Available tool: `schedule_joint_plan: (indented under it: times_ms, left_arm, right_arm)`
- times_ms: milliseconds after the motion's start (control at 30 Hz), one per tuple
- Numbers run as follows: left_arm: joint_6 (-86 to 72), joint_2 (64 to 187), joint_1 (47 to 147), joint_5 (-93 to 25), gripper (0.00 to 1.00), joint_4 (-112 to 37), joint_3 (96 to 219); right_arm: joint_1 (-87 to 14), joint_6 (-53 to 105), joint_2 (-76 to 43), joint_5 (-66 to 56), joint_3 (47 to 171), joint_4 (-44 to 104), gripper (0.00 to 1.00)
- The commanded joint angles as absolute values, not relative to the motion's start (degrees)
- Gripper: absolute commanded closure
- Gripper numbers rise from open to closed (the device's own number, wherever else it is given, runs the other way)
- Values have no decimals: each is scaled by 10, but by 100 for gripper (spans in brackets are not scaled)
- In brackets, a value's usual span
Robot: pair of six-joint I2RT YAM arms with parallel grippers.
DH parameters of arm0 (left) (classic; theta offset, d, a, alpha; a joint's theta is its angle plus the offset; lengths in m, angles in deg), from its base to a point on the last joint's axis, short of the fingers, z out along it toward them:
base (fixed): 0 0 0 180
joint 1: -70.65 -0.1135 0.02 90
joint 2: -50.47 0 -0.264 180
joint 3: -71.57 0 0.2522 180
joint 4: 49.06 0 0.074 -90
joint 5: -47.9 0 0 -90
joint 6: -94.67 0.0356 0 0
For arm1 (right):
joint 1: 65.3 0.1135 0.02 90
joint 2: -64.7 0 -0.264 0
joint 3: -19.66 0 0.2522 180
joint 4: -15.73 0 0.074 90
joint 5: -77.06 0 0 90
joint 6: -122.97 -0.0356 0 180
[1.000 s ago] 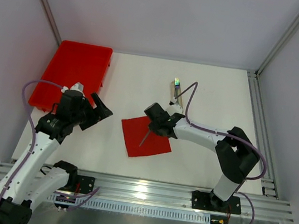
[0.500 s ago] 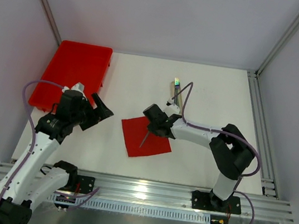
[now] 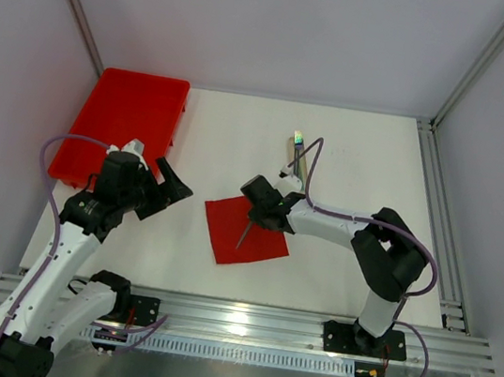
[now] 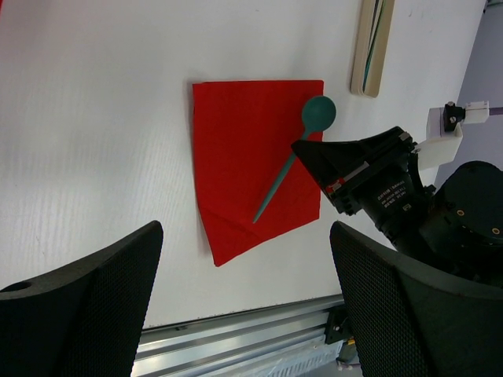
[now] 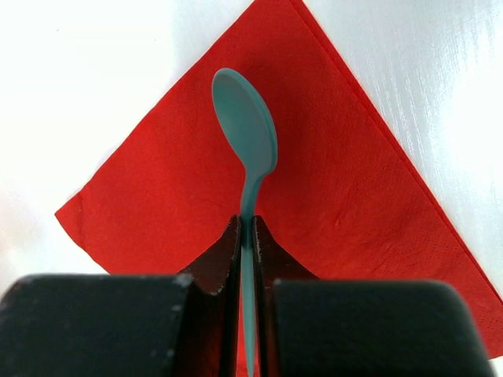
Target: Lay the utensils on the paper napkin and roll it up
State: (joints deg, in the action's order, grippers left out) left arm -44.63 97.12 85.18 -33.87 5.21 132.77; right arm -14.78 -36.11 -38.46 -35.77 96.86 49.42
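Note:
Flat red paper shows all around the spoon's bowl, so the spoon would end on the napkin (image 3: 265,242). It is now time for my right gripper to open.
The red paper napkin (image 3: 265,242) lies flat on the white table, between the two arms. My right gripper (image 3: 259,211) is shut on the handle of a teal spoon (image 3: 242,236) over the napkin's far right part. In the right wrist view the spoon's bowl (image 5: 245,129) sticks out past the fingertips (image 5: 233,236) above the napkin (image 5: 157,188); whether it touches the paper I cannot tell. A second teal utensil (image 4: 379,31) rests on a beige strip (image 3: 296,157) beyond the napkin. My left gripper (image 3: 166,189) hangs open and empty to the left of the napkin (image 4: 236,157).
A big red plastic tray (image 3: 125,117) stands at the far left of the table. An aluminium rail (image 3: 242,320) runs along the near edge, and frame posts with grey walls close the sides.
The right arm has edged slightly to the left with the spoon still in its grip. The left arm has not moved.

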Motion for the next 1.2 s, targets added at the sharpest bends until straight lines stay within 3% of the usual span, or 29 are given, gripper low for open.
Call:
schedule_joint_plan:
  times_ms: [0,433,1167]
  left_arm:
    - [-438,971,854,-324,11,33,1328]
    - [-438,971,854,-322,11,33,1326]
    - [-438,971,853,-320,11,39,1326]
  right_arm:
    - [-146,-356,-392,-390,987,481,94]
    - [-146,-356,-407,-389,993,492,89]
    - [-142,-322,-360,-407,1004,517,63]
